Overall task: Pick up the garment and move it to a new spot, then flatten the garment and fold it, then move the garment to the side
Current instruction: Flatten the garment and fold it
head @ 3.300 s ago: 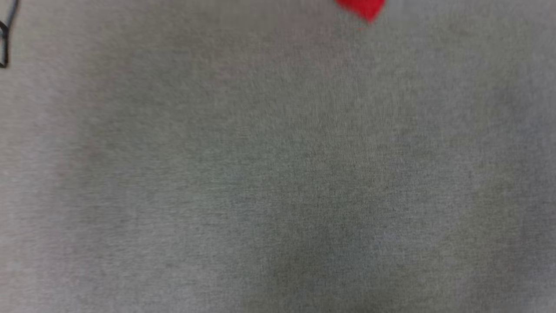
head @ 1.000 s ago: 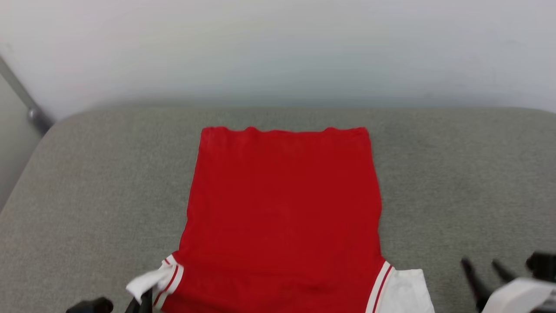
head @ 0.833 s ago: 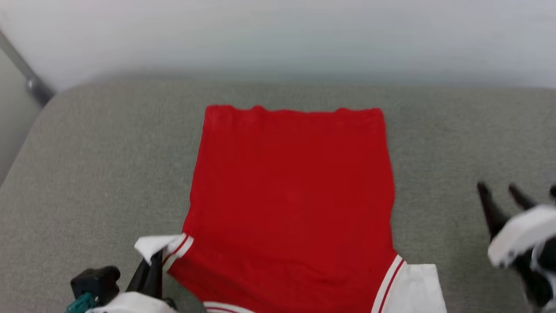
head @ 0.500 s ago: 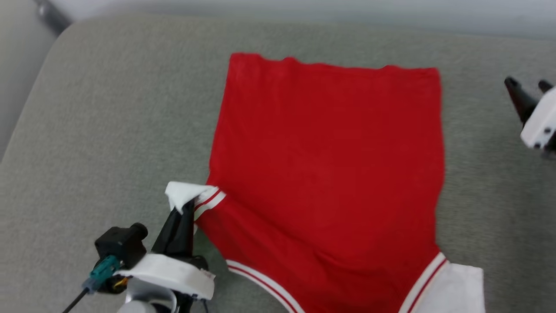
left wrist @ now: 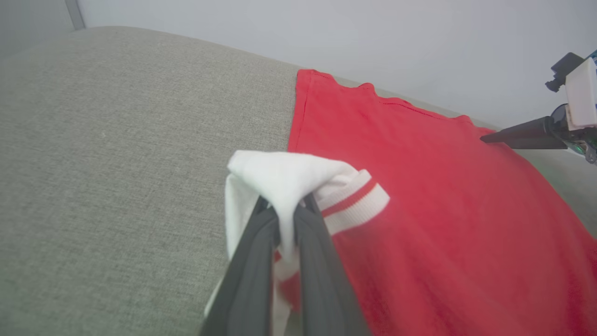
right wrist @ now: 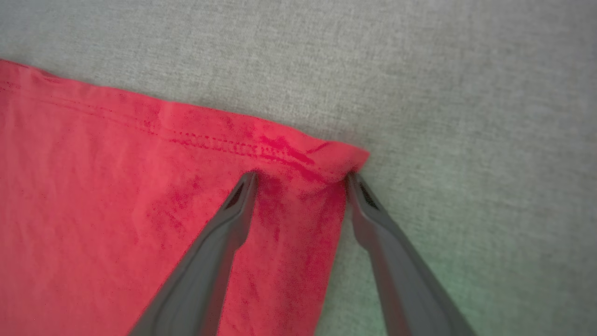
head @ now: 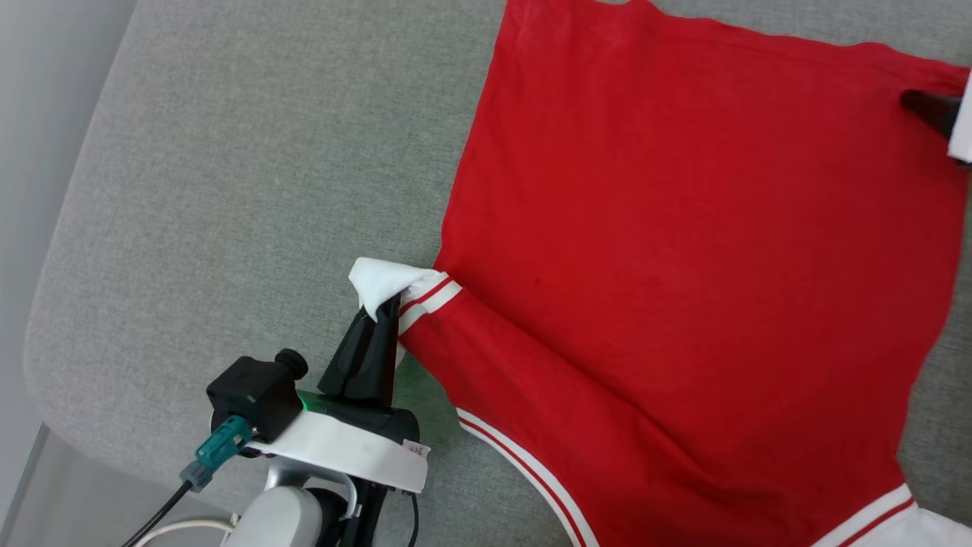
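My right gripper grabs the shirt [head: 711,210] by its red hem corner [head: 954,80] next, where the hem's edge curls up, since that corner is already between its open fingers.
The garment [head: 683,251], a bright red shirt with white sleeves edged in red-and-white stripes, lies spread flat on the grey cushion. My left gripper [head: 383,311] is shut on the white sleeve [left wrist: 284,179] at the shirt's near left side, lifting it in a small bunch. My right gripper [right wrist: 301,179] is open, its two fingers straddling the red hem corner [right wrist: 326,156] at the far right; one fingertip rests on the fabric, the other at its edge. Its dark finger [head: 930,110] shows at the head view's right edge.
The grey cushion [head: 250,175] has a rounded left edge, with pale floor beyond it at the head view's left. A plain white wall [left wrist: 419,42] stands behind the cushion. My left wrist camera and cable [head: 228,425] sit near the cushion's front edge.
The head camera has tilted down and turned left, so the shirt shifted up and right in view. My right gripper has reached forward to the far hem corner. The left gripper keeps hold of the sleeve.
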### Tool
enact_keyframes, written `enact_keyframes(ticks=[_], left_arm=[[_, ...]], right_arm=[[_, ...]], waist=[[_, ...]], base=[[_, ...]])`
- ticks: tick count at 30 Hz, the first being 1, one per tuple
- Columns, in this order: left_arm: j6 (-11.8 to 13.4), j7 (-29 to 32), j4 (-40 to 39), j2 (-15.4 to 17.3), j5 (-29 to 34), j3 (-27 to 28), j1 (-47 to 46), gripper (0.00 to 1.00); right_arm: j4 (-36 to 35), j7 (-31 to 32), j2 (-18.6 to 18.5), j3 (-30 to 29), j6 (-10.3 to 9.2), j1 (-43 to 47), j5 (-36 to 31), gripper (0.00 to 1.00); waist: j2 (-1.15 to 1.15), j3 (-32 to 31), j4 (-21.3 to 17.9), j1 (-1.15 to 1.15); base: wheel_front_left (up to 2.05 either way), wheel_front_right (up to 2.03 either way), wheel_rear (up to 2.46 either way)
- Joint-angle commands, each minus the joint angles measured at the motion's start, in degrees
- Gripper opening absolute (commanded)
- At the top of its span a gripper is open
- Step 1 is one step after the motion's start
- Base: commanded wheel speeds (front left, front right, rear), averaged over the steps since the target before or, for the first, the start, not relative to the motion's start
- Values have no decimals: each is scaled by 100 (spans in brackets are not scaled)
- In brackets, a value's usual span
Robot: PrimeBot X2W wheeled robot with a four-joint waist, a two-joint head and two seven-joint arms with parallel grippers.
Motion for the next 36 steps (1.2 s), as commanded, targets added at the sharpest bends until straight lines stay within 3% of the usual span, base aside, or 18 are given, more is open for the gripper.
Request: enact_keyframes(ticks=[1,3,4,5,6,9,18,24,28,32,36], left_arm=[[-13,-40,-14,-29,22,-12,-54,0],[-22,-42,8,-33,16,-37,-43,0],[-18,-35,18,-26,10,-42,-25,0],[-17,-37,28,-22,5,-46,-20,0],[-18,-46,44,-20,-6,-43,-19,0],[-14,-34,98,-2,-31,-32,-20,0],[86,32,330,116,-116,52,166,0],[292,109,469,317,-225,305,550,0],[467,208,450,489,-317,507,851,0],[635,335,410,658,-405,685,1178,0],[758,520,319,783,-500,789,1444,0]], right_arm=[[197,180,-36,-10,-2,27,-85,100],[456,484,56,-118,-6,183,-109,100],[528,621,113,-131,-5,204,-128,43],[582,739,147,-134,-4,213,-135,9],[622,822,188,-165,-4,237,-120,0],[466,903,227,-142,-1,140,-152,0],[-715,753,-626,735,-3,-49,-16,0],[-1896,902,-1443,1283,-3,855,464,0],[-2593,1073,-1818,1079,-3,2020,546,0],[-3099,1202,-1646,533,-4,3525,662,0],[-3476,1273,-1164,54,-5,5167,687,0]], waist=[[0,185,179,-2],[0,188,201,-2],[0,202,200,-2],[0,213,198,-2],[0,209,195,-2],[0,173,176,-2],[0,-413,-27,-2],[0,-1136,-477,-2],[0,-1572,-892,-2],[0,-1992,-1298,-2],[0,-2304,-1634,-2]], base=[[0,0,0],[0,0,0],[0,0,0],[0,0,0],[0,0,0],[0,0,0],[0,0,0],[0,0,0],[0,0,0],[0,0,0],[0,0,0]])
